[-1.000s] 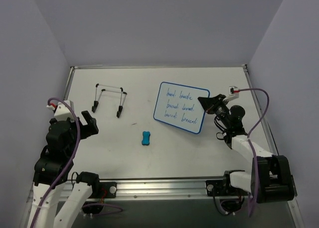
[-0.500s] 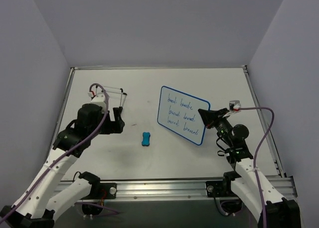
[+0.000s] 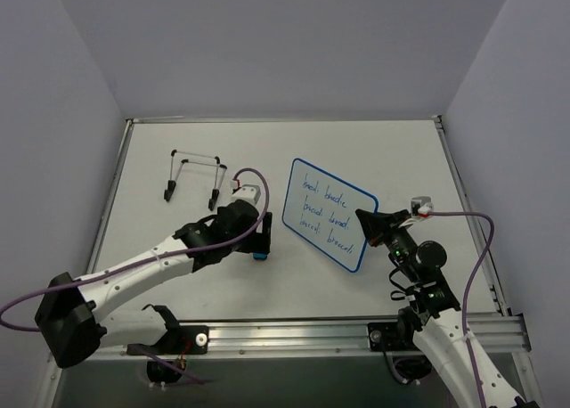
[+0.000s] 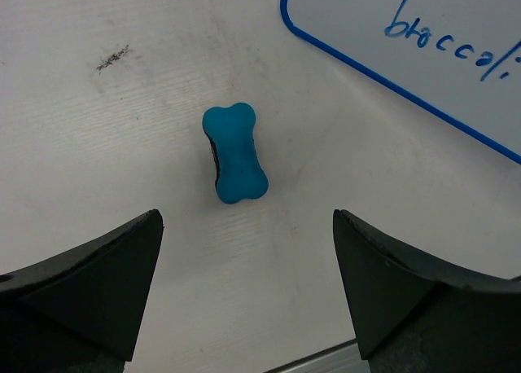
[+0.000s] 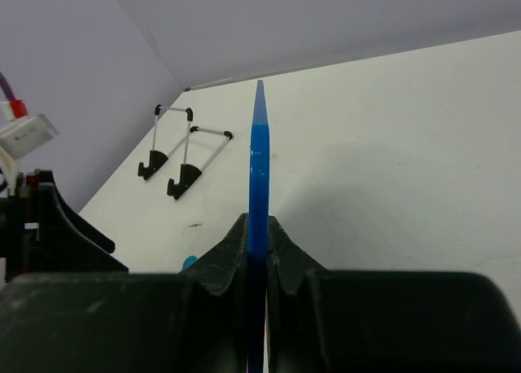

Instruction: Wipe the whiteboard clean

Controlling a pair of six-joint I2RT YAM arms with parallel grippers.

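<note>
The bone-shaped eraser has to erase the whiteboard (image 3: 326, 214), so my left gripper next needs to grab it across its narrow middle (image 3: 260, 255) and leave the eraser's dark bottom free.
The whiteboard (image 3: 326, 214) is white with a blue rim and bears three lines of blue handwriting. My right gripper (image 3: 366, 219) is shut on its right edge and holds it tilted above the table. In the right wrist view the board (image 5: 259, 157) shows edge-on between the closed fingers of that gripper (image 5: 258, 234). The small blue bone-shaped eraser (image 4: 235, 153) lies flat on the table just left of the board's near corner (image 4: 407, 31). My left gripper (image 4: 246, 222) is open and empty, hovering over the eraser (image 3: 259, 255), as the top view shows it (image 3: 260, 237).
A silver-grey wire stand (image 3: 194, 178) sits at the back left of the table and also shows in the right wrist view (image 5: 183, 153). A dark smudge (image 4: 112, 57) marks the table near the eraser. The metal rail (image 3: 294, 330) runs along the near edge.
My left arm has swung from the left side to the middle and now hangs over the eraser. My right gripper has drawn the held board slightly nearer and tilted it more.
</note>
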